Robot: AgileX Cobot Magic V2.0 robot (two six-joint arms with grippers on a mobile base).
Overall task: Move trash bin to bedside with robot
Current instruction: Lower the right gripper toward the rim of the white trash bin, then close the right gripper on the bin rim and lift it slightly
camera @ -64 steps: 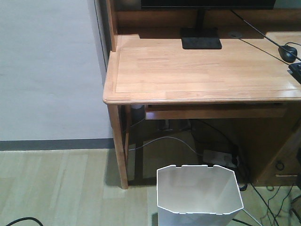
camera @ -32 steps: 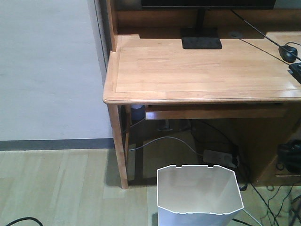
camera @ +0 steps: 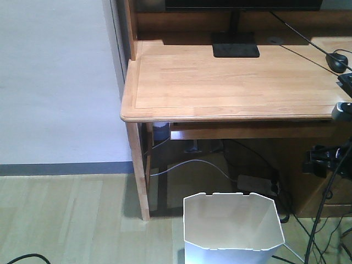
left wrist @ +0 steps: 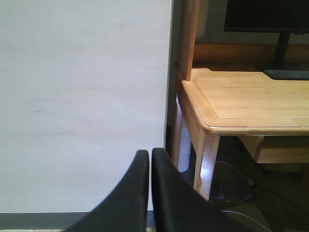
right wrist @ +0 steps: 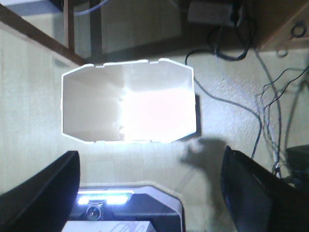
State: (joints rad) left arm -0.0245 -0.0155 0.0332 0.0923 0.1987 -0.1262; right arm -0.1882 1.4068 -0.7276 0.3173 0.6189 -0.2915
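Observation:
I will next use my right gripper to take hold of the white trash bin (camera: 234,225) by its rim (camera: 273,207), so that I can carry it to the bedside.
The white trash bin (camera: 234,225) stands on the wood floor in front of the desk, just right of its left leg. From above, its cream inside (right wrist: 87,106) shows nothing in it. My right gripper (right wrist: 149,154) hangs open and wide above the floor on the near side of the bin, touching nothing. In the front view the right arm (camera: 324,159) shows at the right edge, level with the desk's underside. My left gripper (left wrist: 149,153) is shut on nothing and faces the white wall. The bedside is out of view.
A light wooden desk (camera: 231,82) carries a monitor stand (camera: 235,50) and a mouse (camera: 336,61). Under it lie a power strip (camera: 256,181) and tangled cables (right wrist: 270,111). A loose black cable (camera: 22,257) lies at the bottom left. The robot's base (right wrist: 125,208) sits just on the near side of the bin.
The right arm has come up into the front view at the right edge, rising from below the desk's lower corner to just under the desktop. The bin has not moved.

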